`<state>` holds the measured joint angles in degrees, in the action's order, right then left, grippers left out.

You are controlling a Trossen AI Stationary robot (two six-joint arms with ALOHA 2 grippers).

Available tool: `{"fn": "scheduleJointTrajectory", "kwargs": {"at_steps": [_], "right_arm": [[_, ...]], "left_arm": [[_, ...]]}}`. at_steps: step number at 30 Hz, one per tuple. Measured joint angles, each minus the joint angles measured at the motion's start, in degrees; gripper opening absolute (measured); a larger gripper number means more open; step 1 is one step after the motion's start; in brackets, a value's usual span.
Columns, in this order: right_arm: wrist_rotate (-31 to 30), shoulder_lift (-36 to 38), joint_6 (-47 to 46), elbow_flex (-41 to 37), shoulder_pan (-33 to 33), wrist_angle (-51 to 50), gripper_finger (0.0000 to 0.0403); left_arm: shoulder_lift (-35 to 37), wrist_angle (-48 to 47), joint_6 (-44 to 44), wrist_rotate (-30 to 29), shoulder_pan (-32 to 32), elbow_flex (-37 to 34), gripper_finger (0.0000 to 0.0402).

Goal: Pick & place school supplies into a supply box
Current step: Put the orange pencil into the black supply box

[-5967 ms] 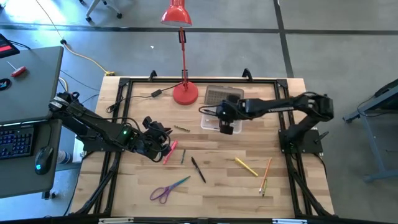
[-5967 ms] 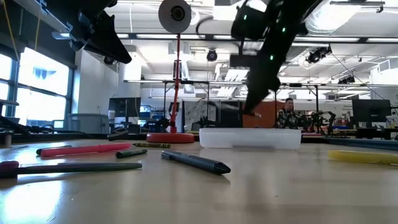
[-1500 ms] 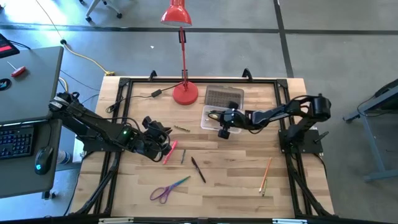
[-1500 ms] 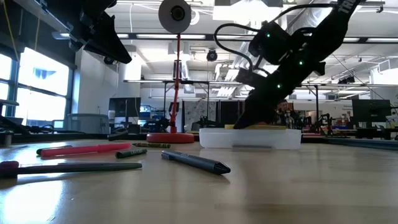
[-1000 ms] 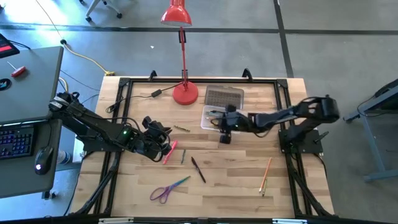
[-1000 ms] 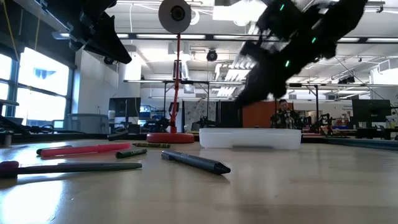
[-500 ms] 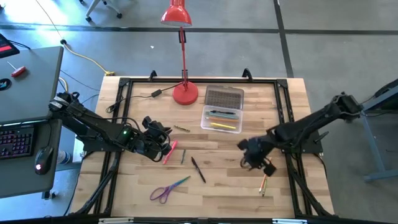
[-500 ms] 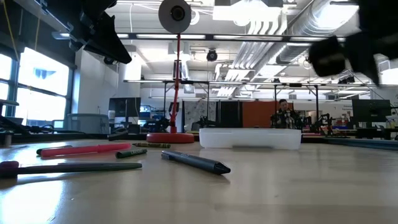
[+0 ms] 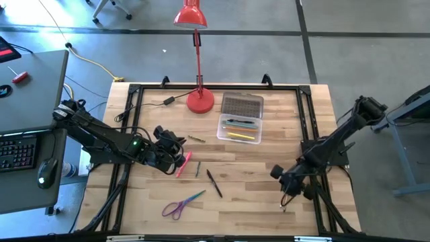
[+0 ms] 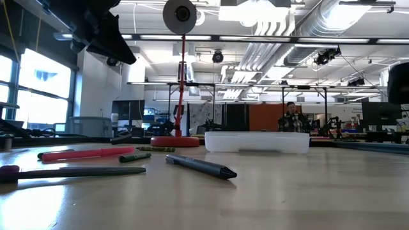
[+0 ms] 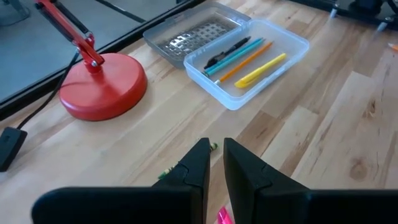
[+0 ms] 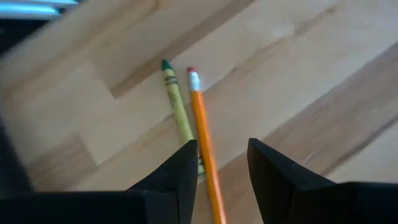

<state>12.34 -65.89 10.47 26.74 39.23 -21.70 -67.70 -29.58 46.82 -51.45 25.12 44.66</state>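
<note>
I need to put the orange pencil away in the clear supply box, so next my right gripper will grab it by its body below the eraser (image 12: 200, 118).
The clear supply box (image 9: 240, 128) stands at the table's far middle, its bumpy lid (image 9: 242, 105) open behind it. It holds a yellow marker (image 11: 261, 70), an orange pencil and dark pens. My right gripper (image 12: 221, 168) hovers open near the table's near right corner, over an orange pencil (image 12: 202, 137) and a green crayon (image 12: 177, 106) that lie flat side by side. My left gripper (image 11: 214, 162) hangs at the left above a pink marker (image 9: 183, 163), with a narrow gap between its fingers and nothing in it.
A green crayon (image 9: 197, 168), a black pen (image 9: 213, 183) and purple-handled scissors (image 9: 181, 204) lie on the near middle of the table. A small crayon (image 9: 196, 139) lies left of the box. The red lamp's base (image 9: 200, 101) stands at the far edge.
My right gripper has swung from the supply box's near edge toward the table's near right corner and come down over the orange pencil and the crayon. The yellow marker stays in the box.
</note>
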Motion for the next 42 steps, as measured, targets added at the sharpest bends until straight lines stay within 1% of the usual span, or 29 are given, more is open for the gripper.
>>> {"fn": "scheduleJointTrajectory", "kwargs": {"at_steps": [3,10,13,23,30,33,36,42], "right_arm": [[-3.0,0.0,-0.2,0.0,1.5,0.1,0.0119],[-4.0,-1.2,-1.0,-1.5,4.0,3.0,0.0119],[-5.5,-2.3,-1.5,-1.5,4.4,3.3,0.0119],[-4.5,-5.9,-1.5,-1.5,4.4,4.9,0.0119],[-5.4,-9.6,-1.5,-1.1,4.4,6.4,0.0117],[-5.9,-11.4,-1.5,-0.6,4.3,6.5,0.0106],[-7.2,-12.8,-1.5,0.0,4.3,7.0,0.0084],[-8.8,-14.4,0.6,-0.2,4.2,14.1,0.0017]], "left_arm": [[0.0,0.0,0.1,-0.5,0.0,0.0,0.0079],[0.0,0.1,0.2,-0.4,0.0,0.0,0.0079],[0.0,0.1,0.2,-0.4,0.0,0.0,0.0079],[0.0,0.2,0.2,-0.4,0.0,0.0,0.0079],[0.0,0.2,0.1,-0.3,0.0,0.0,0.0079],[0.0,0.1,0.0,-0.3,0.0,0.0,0.0079],[0.0,0.1,0.0,-0.4,0.0,0.0,0.0079],[0.0,0.0,0.0,-0.5,0.0,0.0,0.0079]]}}
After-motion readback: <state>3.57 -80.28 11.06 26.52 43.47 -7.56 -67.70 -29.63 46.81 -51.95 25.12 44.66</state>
